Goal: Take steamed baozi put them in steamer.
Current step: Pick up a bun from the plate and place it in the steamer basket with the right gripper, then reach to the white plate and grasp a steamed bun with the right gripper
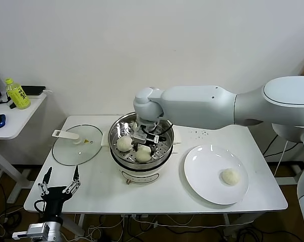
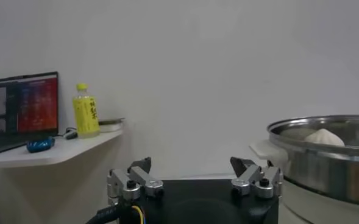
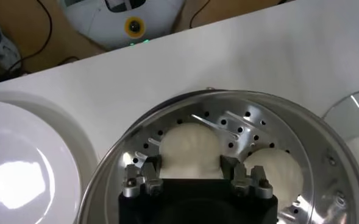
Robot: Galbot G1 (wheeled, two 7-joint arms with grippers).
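The baozi [image 1: 143,155] is low over the perforated tray inside the steamer's rim and would stay there, so my right gripper needs to open.
The steamer [image 1: 164,151] stands mid-table, a shiny steel pot with a perforated tray [image 3: 240,119]. My right gripper [image 1: 144,143] reaches down into it and is shut on a cream-white steamed baozi [image 3: 191,146], its fingers [image 3: 153,163] pressing both sides. That baozi [image 1: 143,154] sits low over the tray at the front. A second baozi [image 1: 124,143] lies beside it on the tray [image 3: 280,173]. Another baozi [image 1: 231,176] rests on the white plate [image 1: 204,161] to the right. My left gripper [image 1: 58,182] hangs open off the table's front left corner.
A glass lid [image 1: 77,144] with a white handle lies left of the steamer. In the left wrist view my left gripper [image 2: 194,173] is open and empty, with the steamer [image 2: 325,170] and one baozi [image 2: 324,137] beyond. A side table [image 1: 10,118] holds a yellow bottle [image 1: 16,94].
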